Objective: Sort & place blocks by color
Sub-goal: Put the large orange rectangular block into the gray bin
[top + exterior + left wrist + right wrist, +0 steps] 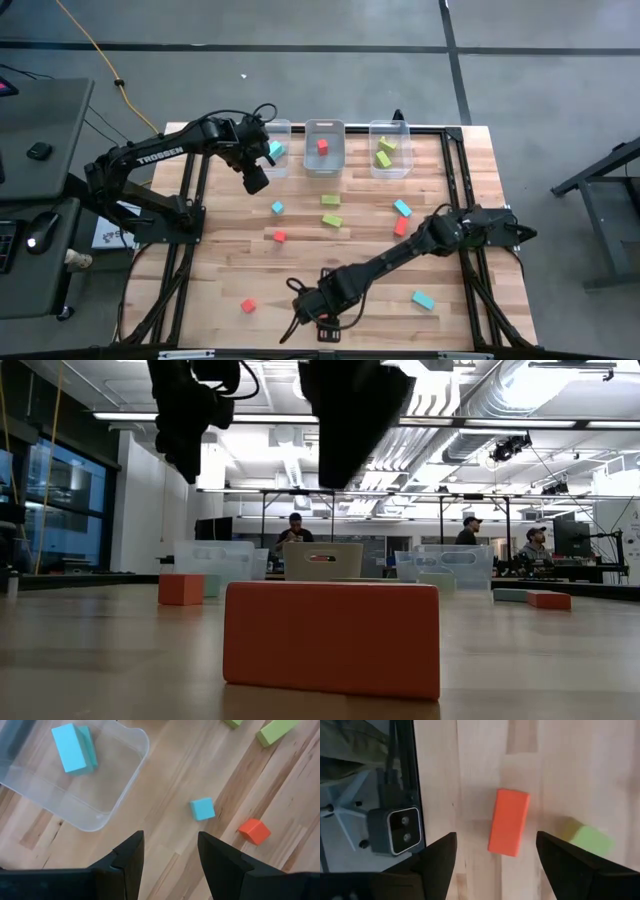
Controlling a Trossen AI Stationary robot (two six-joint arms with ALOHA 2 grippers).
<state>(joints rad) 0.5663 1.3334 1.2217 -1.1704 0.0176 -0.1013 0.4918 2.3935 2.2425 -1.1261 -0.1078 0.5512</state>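
Observation:
My right gripper is to grab the red-orange bar by its long sides next. It should then sort the bar into the middle bin.
My right gripper is open and hovers near the table's near edge, above a red-orange bar that lies flat on the wood. One finger stands on either side of the bar, well above it, as the right wrist view shows. A lime green block lies beside the bar. My left gripper is open and hangs over the table next to the left bin, which holds a light blue block. A light blue cube and a red-orange cube rest on the table past it.
Three clear bins stand along the far edge: the left bin with blue, the middle bin with a red block, the right bin with green blocks. Loose blocks lie mid-table, and a red one and a blue one near the front. A small camera sits at the near edge.

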